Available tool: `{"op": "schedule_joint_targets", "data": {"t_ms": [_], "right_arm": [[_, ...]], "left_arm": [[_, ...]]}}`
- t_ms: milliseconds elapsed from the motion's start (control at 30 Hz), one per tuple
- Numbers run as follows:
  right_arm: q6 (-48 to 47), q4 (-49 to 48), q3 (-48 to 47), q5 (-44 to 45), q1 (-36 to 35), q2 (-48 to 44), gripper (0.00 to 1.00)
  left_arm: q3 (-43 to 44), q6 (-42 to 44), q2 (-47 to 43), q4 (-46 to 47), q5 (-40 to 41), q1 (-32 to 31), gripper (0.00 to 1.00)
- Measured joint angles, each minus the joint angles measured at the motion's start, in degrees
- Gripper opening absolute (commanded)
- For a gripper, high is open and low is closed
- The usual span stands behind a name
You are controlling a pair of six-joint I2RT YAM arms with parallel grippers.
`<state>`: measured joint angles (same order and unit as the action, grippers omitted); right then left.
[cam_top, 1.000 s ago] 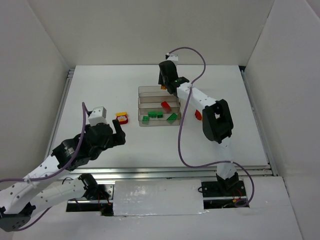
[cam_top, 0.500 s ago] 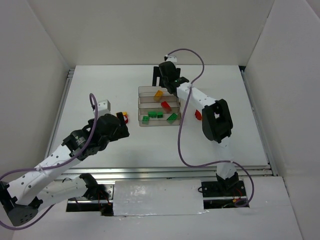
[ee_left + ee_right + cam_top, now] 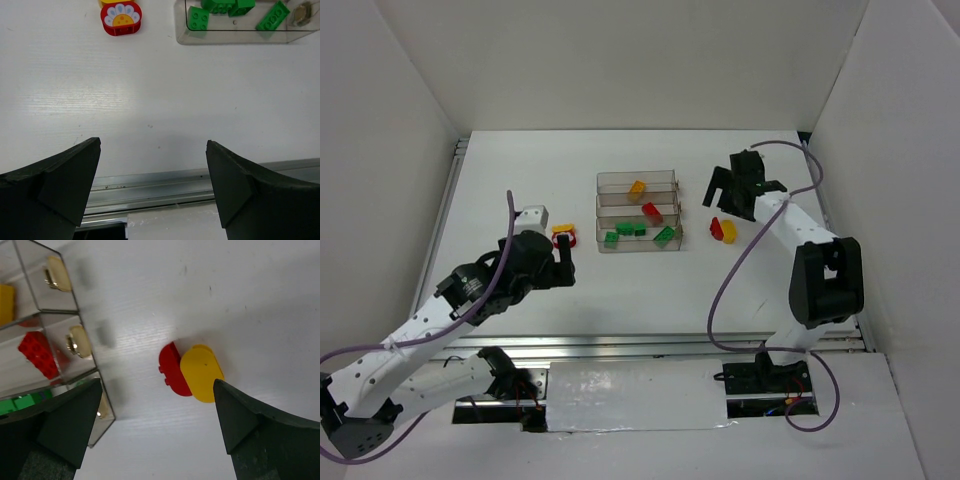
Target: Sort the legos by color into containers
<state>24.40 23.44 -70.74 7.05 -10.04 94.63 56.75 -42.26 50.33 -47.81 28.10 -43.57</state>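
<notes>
My right gripper is to grab the joined legos next, across the red lego's studded side and the yellow lego's outer side, which leaves the red lego's sides free for handover.
The containers (image 3: 638,243) stand mid-table as one clear tray. Its far trough holds a yellow lego (image 3: 637,187), the middle one a red lego (image 3: 651,211), the near one green legos (image 3: 625,230). A red and yellow stack (image 3: 563,235) lies left of the tray, just beyond my open left gripper (image 3: 560,262); the left wrist view shows its red flower face (image 3: 121,19) far ahead of the gripper (image 3: 153,142). My right gripper (image 3: 725,197) hangs open above a red lego (image 3: 172,369) joined to a yellow one (image 3: 201,372), which lie ahead of its jaws (image 3: 157,382).
A metal rail (image 3: 650,343) runs along the table's near edge, seen close under my left gripper as the rail (image 3: 165,182). White walls enclose the table on three sides. The tray's end wall (image 3: 75,347) is just left of the right gripper.
My right gripper opened over the far trough, left a yellow lego there, then swung right over the red and yellow pair. The left arm barely moved, staying just short of the left stack.
</notes>
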Motion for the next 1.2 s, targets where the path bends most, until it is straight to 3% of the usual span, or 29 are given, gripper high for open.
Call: {"op": "schedule_joint_targets", "data": {"t_ms": [367,1200], "right_arm": [[-2.40,4.24,-0.55,1.09,-0.31,9.20,0.99],[-7.45,4.96,-2.05,2.75,1.92,7.45,1.00]], "left_arm": [[-2.25,3.08,-2.54,0.96,-4.11,0.04,1.00],[-2.78,5.09,-3.23,2.97,-9.09,0.04,0.99]]}}
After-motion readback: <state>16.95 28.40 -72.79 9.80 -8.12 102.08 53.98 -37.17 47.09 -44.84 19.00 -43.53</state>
